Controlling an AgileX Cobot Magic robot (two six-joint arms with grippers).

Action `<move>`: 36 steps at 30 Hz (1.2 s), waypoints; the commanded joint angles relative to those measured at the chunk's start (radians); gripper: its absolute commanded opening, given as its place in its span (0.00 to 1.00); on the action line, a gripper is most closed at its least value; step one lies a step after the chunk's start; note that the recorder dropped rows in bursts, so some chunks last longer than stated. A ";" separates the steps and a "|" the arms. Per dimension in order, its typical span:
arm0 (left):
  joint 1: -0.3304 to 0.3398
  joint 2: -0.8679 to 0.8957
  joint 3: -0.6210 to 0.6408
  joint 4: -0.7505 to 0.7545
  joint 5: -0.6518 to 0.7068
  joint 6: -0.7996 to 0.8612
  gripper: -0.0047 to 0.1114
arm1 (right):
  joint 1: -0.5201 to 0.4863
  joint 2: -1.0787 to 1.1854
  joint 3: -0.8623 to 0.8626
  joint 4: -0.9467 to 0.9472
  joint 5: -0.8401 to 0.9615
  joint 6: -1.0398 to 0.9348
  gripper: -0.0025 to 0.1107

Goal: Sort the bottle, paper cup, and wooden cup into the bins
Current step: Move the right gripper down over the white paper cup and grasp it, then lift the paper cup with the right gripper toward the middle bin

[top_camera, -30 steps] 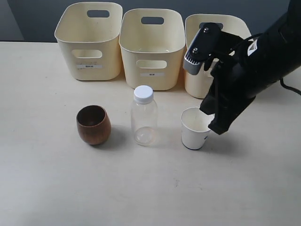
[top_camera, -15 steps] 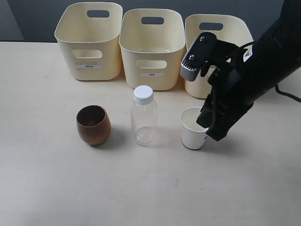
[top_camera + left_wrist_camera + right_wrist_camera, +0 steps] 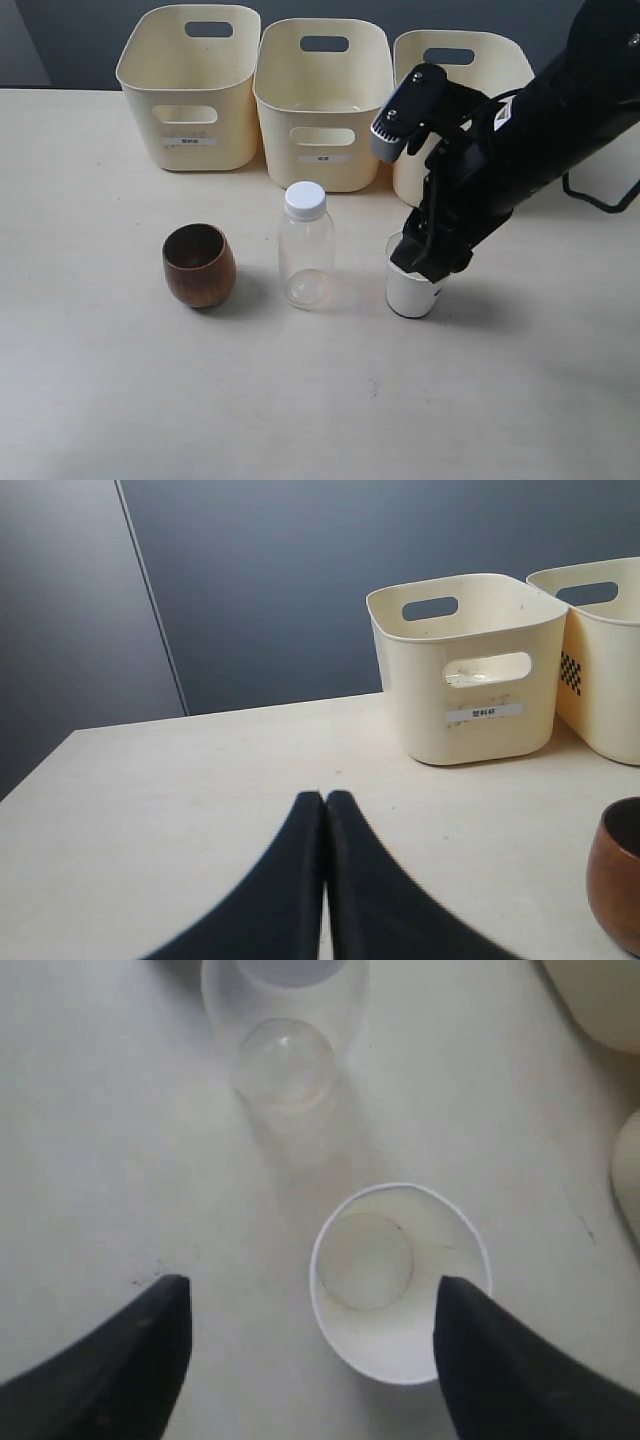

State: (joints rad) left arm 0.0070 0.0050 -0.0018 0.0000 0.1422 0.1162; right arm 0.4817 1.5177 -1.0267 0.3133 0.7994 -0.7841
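Observation:
Next, the right gripper picks up the paper cup by its rim (image 3: pixel 396 266) to sort the paper cup into the middle bin (image 3: pixel 322 105).
The white paper cup (image 3: pixel 411 297) stands upright on the table, right of the clear bottle (image 3: pixel 306 255) with its white cap. The dark-brown wooden cup (image 3: pixel 199 265) stands left of the bottle. My right gripper (image 3: pixel 424 263) hangs open just over the paper cup. In the right wrist view the paper cup (image 3: pixel 398 1282) lies between the jaws of the right gripper (image 3: pixel 312 1290), close to one finger (image 3: pixel 500 1360), and the bottle (image 3: pixel 285 1045) lies beyond it. My left gripper (image 3: pixel 325 798) is shut on nothing, well above bare table and pointing nearly sideways, with the wooden cup (image 3: pixel 615 875) off to one side.
Three cream bins stand in a row at the back: left (image 3: pixel 190 90), middle (image 3: pixel 323 105) and right (image 3: pixel 470 52), the last partly behind my right arm. The left wrist view shows the left bin (image 3: pixel 470 670) and part of the middle bin (image 3: pixel 600 650).
My right arm has swung left and down, so its open jaws now sit over the paper cup instead of beside it. The cups, bottle and bins have not moved.

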 commanded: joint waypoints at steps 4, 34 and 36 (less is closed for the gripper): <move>0.000 -0.005 0.002 0.000 -0.007 -0.002 0.04 | -0.002 0.080 -0.007 -0.011 -0.028 0.002 0.60; 0.000 -0.005 0.002 0.000 -0.007 -0.002 0.04 | -0.002 0.269 -0.007 -0.017 -0.102 0.021 0.59; 0.000 -0.005 0.002 0.000 -0.007 -0.002 0.04 | -0.002 0.281 -0.007 -0.017 -0.098 0.022 0.53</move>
State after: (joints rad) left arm 0.0070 0.0050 -0.0018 0.0000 0.1422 0.1162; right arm 0.4817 1.7853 -1.0283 0.2986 0.7065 -0.7693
